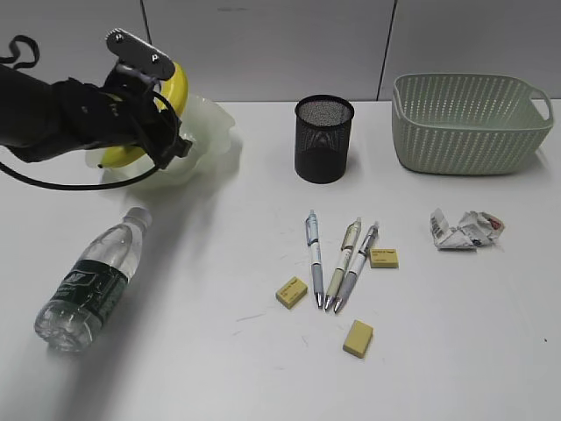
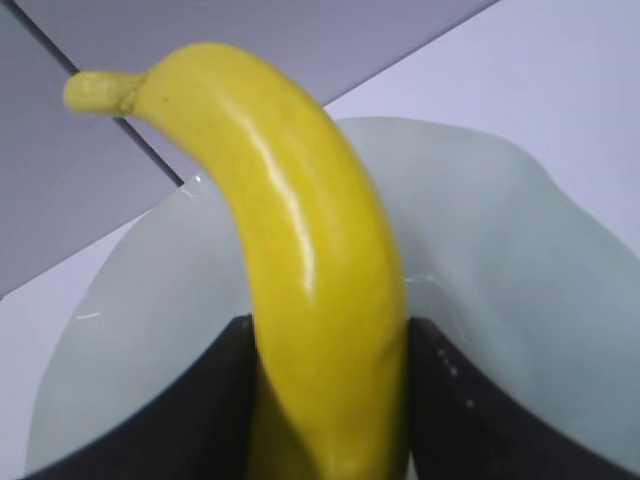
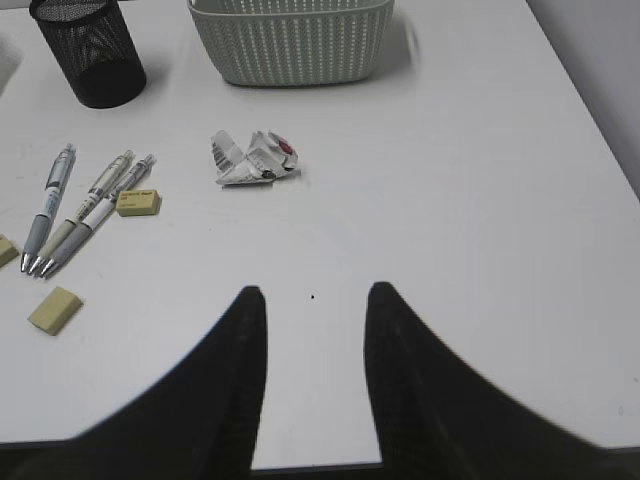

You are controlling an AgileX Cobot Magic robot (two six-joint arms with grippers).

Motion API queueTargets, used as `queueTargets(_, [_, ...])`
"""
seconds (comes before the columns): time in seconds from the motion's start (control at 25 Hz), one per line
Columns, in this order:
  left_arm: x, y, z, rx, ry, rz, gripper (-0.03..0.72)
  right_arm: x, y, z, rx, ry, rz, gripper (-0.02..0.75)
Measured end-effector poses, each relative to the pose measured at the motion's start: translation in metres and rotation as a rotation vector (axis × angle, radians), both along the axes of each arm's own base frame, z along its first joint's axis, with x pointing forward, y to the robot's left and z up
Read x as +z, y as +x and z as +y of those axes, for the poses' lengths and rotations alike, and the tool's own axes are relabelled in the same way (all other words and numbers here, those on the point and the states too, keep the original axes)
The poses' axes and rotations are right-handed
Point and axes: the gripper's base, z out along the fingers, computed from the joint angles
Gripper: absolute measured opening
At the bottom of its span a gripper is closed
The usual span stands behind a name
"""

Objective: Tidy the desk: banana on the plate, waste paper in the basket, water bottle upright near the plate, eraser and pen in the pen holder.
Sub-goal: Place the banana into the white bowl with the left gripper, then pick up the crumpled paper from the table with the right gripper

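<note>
My left gripper opens now, since the yellow banana point(image 1: 121, 156) hangs over the pale green plate point(image 1: 213, 132), inside its rim, and would lie there.
My left gripper point(image 1: 162, 123) is shut on the yellow banana point(image 2: 320, 250) and holds it just over the pale green plate point(image 1: 213, 132) at the back left of the desk. The water bottle point(image 1: 88, 281) lies on its side at the front left. Three pens point(image 1: 342, 263) and three yellow erasers point(image 1: 292, 291) lie mid-desk, in front of the black mesh pen holder point(image 1: 323, 139). The waste paper point(image 1: 465, 230) sits in front of the green basket point(image 1: 469, 123). My right gripper point(image 3: 312, 295) hangs open and empty over bare desk, out of the exterior view.
In the right wrist view the desk's right edge point(image 3: 590, 110) runs close to the basket point(image 3: 290, 40). The waste paper point(image 3: 255, 158) lies ahead of the right gripper. A black cable point(image 1: 61, 182) loops under the left arm.
</note>
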Motion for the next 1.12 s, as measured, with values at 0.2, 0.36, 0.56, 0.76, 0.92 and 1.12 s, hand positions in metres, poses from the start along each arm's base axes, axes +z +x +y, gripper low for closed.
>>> queueTargets(0.2, [0.0, 0.001, 0.0, 0.004, 0.0, -0.009, 0.412, 0.0, 0.0, 0.0, 0.0, 0.0, 0.0, 0.279])
queueTargets(0.36, [0.003, 0.002, 0.0, 0.02, -0.018, -0.012, 0.545, 0.0, 0.0, 0.0, 0.0, 0.0, 0.0, 0.279])
queueTargets(0.56, [0.011, 0.0, 0.001, 0.06, -0.083, 0.013, 0.572, 0.0, 0.0, 0.0, 0.0, 0.0, 0.0, 0.279])
queueTargets(0.76, [0.053, -0.015, 0.005, 0.045, -0.212, 0.096, 0.504, 0.0, 0.0, 0.0, 0.0, 0.0, 0.0, 0.279])
queueTargets(0.92, [0.095, -0.054, 0.03, 0.052, -0.302, 0.119, 0.435, 0.0, 0.0, 0.0, 0.0, 0.0, 0.0, 0.279])
queueTargets(1.12, [0.14, -0.142, 0.066, 0.022, -0.356, 0.077, 0.418, 0.0, 0.0, 0.0, 0.0, 0.0, 0.0, 0.279])
